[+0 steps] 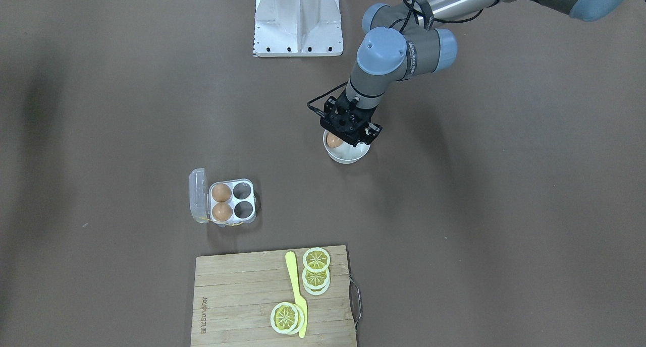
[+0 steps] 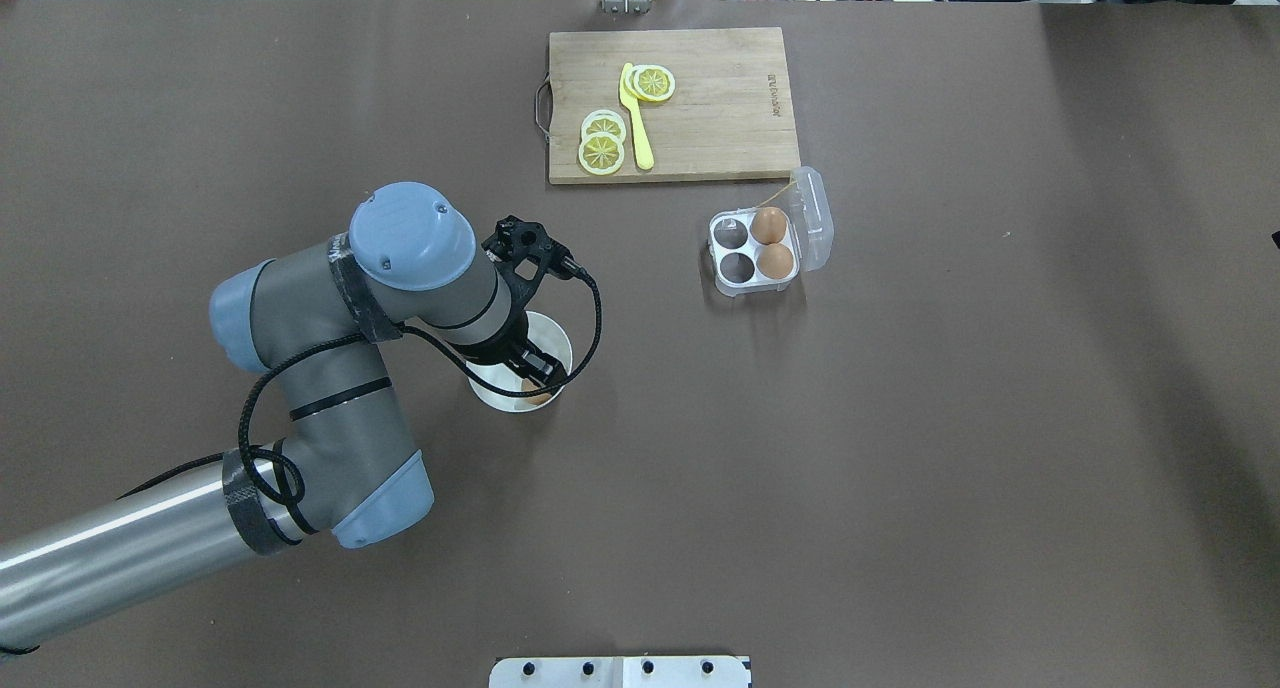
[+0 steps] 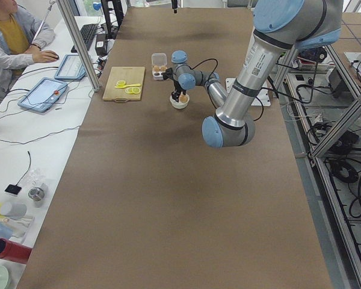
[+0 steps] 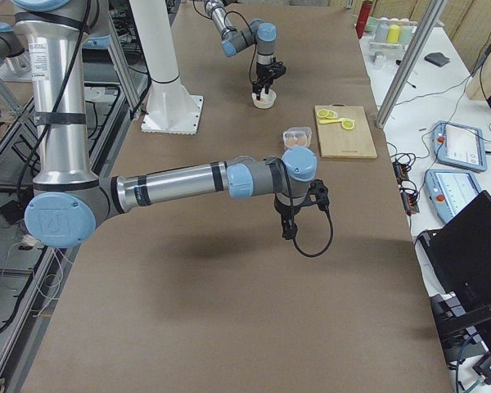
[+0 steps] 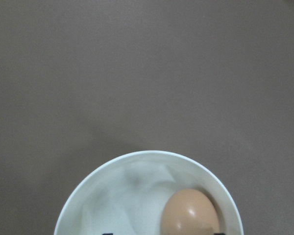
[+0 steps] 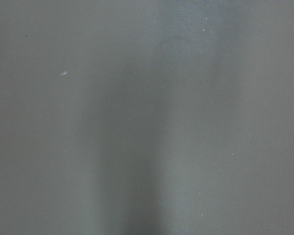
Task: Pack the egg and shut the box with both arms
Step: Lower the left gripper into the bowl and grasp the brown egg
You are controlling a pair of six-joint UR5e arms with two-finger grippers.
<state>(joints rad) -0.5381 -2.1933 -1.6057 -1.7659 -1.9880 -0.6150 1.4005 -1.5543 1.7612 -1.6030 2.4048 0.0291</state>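
Note:
Next, my left gripper picks up the brown egg by its rounded shell (image 1: 334, 140), to fill a bare cell of the clear box (image 1: 242, 190).
One brown egg (image 5: 188, 214) lies in a round white bowl (image 5: 112, 196) at the table's middle. My left gripper (image 2: 532, 373) reaches down into the bowl (image 2: 497, 391), jaws open, with the egg (image 1: 333, 140) between the fingers but not gripped. The clear box (image 2: 757, 284) stands apart from it with its lid (image 2: 812, 218) swung open. Two brown eggs (image 2: 768, 225) (image 2: 776, 260) fill the cells by the lid; the other two cells are bare. My right gripper (image 4: 288, 227) hovers over bare table and shows only in the exterior right view, so I cannot tell whether it is open or shut.
A wooden cutting board (image 1: 237, 296) with lemon slices (image 1: 316, 259) and a yellow knife (image 1: 296, 291) lies beyond the box. The white robot base (image 1: 298, 21) stands at the table's edge. An operator (image 3: 12, 36) sits at a side desk.

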